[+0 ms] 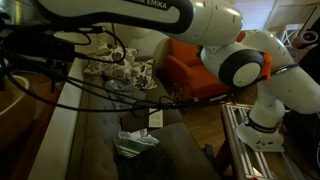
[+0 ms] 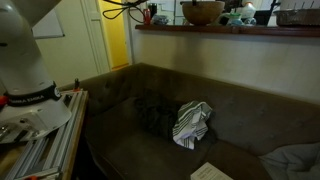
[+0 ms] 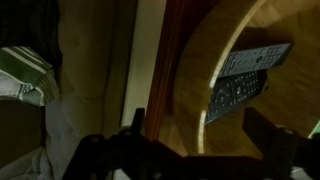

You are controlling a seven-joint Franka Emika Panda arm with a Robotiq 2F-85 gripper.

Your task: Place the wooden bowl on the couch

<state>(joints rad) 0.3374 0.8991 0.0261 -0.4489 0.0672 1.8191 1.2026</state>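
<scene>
The wooden bowl's rim is below my gripper, so my gripper would likely miss the bowl's rim if it closed now. My gripper needs to go down first, then close on the bowl's rim.
The wooden bowl (image 2: 203,12) stands on a high ledge (image 2: 230,30) behind the couch (image 2: 240,110), not on its seat. In the wrist view the bowl (image 3: 190,70) fills the right half, its pale rim curving down between my fingers, and two remote controls (image 3: 245,75) lie inside it. My gripper (image 3: 200,135) hovers open just above the rim, with one dark finger (image 3: 138,122) outside the bowl and the other over its inside. Nothing is held. The couch (image 1: 90,110) runs below my arm in an exterior view.
A striped cloth (image 2: 192,122) lies on the couch seat, with a book (image 2: 210,172) near its front edge. Floral pillows (image 1: 120,70) sit at the couch's far end beside an orange armchair (image 1: 185,60). Other items (image 2: 240,12) crowd the ledge. The book lies on the cushion.
</scene>
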